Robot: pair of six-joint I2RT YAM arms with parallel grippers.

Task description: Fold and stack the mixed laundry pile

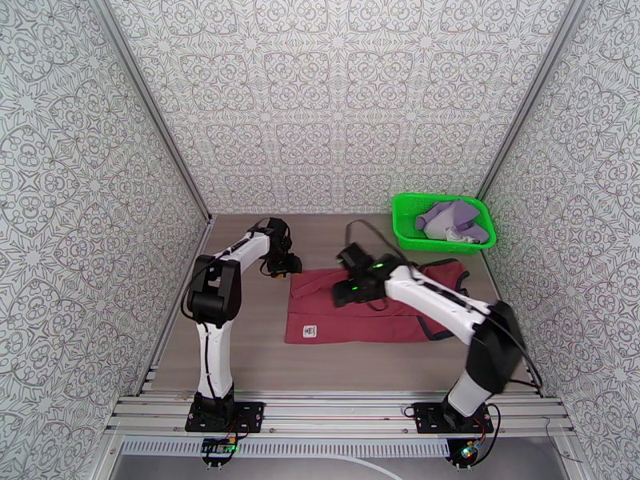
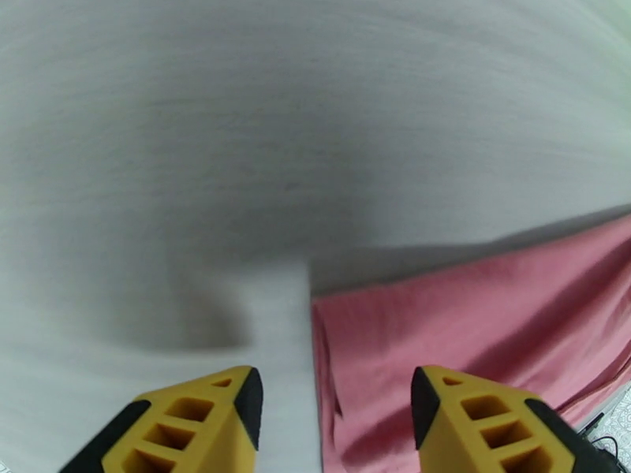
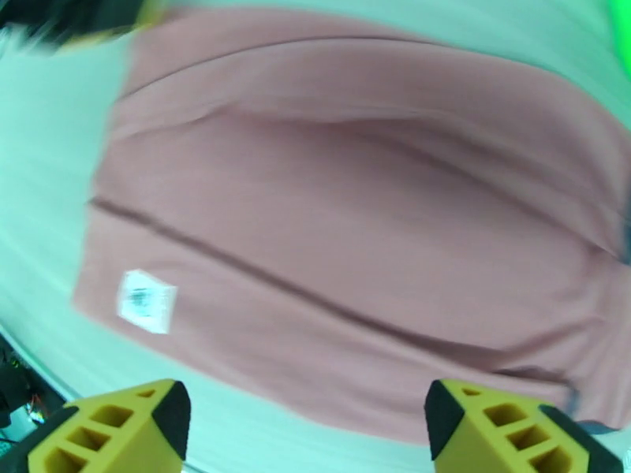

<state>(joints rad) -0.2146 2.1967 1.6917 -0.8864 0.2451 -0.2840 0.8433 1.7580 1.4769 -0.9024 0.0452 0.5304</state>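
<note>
The right gripper grabs the dark red tank top's near hem corner beside the white label (image 1: 310,332) next, to fold the hem toward the neck.
The dark red tank top (image 1: 360,318) lies spread flat on the table, its white label (image 1: 310,332) at the near left corner. My left gripper (image 1: 286,266) hovers at the garment's far left corner. In the left wrist view it (image 2: 335,404) is open, with the cloth's corner (image 2: 473,325) below and nothing between the fingers (image 2: 197,419). My right gripper (image 1: 350,291) hangs over the middle of the top. The right wrist view shows it (image 3: 308,427) open above the red cloth (image 3: 355,230) and label (image 3: 146,299). The lavender garment (image 1: 456,220) lies crumpled in the basket.
A bright green mesh basket (image 1: 404,226) stands at the far right of the table, just beyond the tank top. Patterned walls close in the table on three sides. Bare wood shows left of and in front of the garment.
</note>
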